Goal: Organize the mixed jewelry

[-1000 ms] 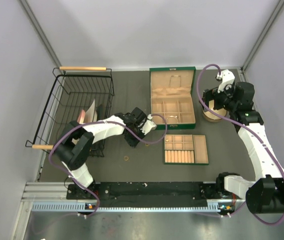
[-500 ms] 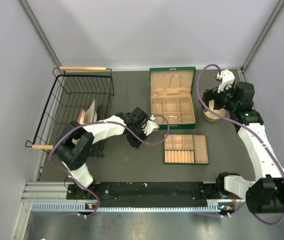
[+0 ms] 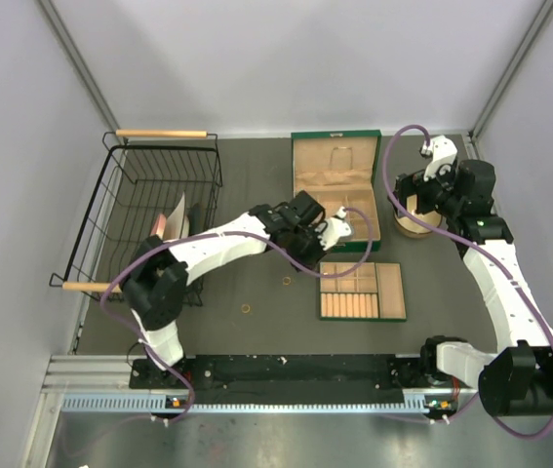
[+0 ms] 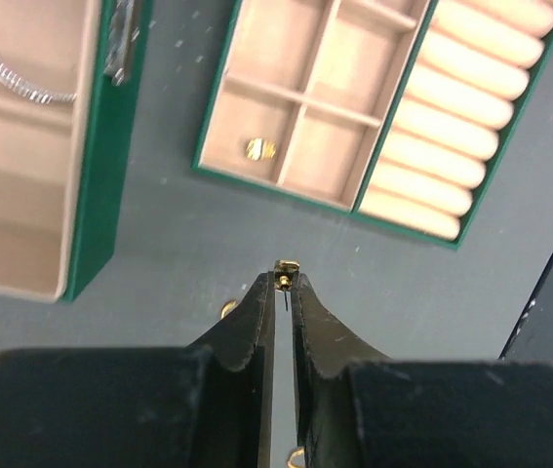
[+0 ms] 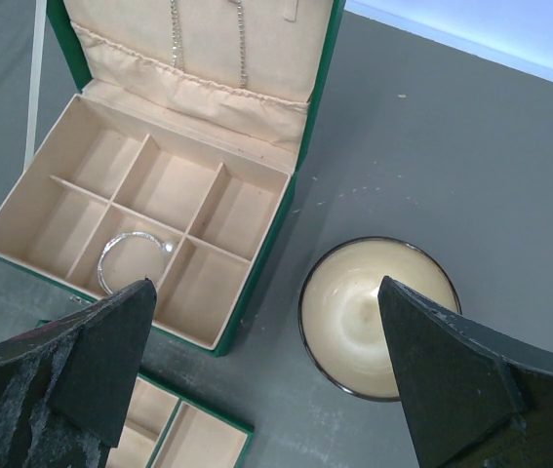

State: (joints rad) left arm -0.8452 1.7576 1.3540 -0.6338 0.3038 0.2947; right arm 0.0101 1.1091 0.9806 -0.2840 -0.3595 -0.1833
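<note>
The gold stud would fall on the dark table if I opened now, as it is short of the tray's empty section. My left gripper should move the stud about 4 cm to the right and lower it about 6 cm into the tray's empty section first, then open.
My left gripper (image 4: 287,277) is shut on a tiny gold stud (image 4: 287,266) and holds it above the dark table, just short of the tan compartment tray (image 4: 305,97). In the top view it (image 3: 312,255) hangs by the tray's left edge (image 3: 321,291). One small gold piece (image 4: 260,148) lies in a tray compartment. Loose gold rings lie on the table (image 3: 287,281) (image 3: 246,309); one (image 4: 225,310) shows beside my left finger. My right gripper (image 5: 266,361) is wide open and empty above the cream bowl (image 5: 378,317).
An open green jewelry box (image 3: 335,190) stands behind the tray, with a silver bracelet (image 5: 135,258) in one compartment. The tray's near half holds ring rolls (image 4: 452,127). A black wire basket (image 3: 149,219) sits at the left. The bowl (image 3: 413,222) is right of the box.
My left arm has swung right from the middle of the table to the tray's left edge. A gold ring now shows where the arm was. The right arm has not moved.
</note>
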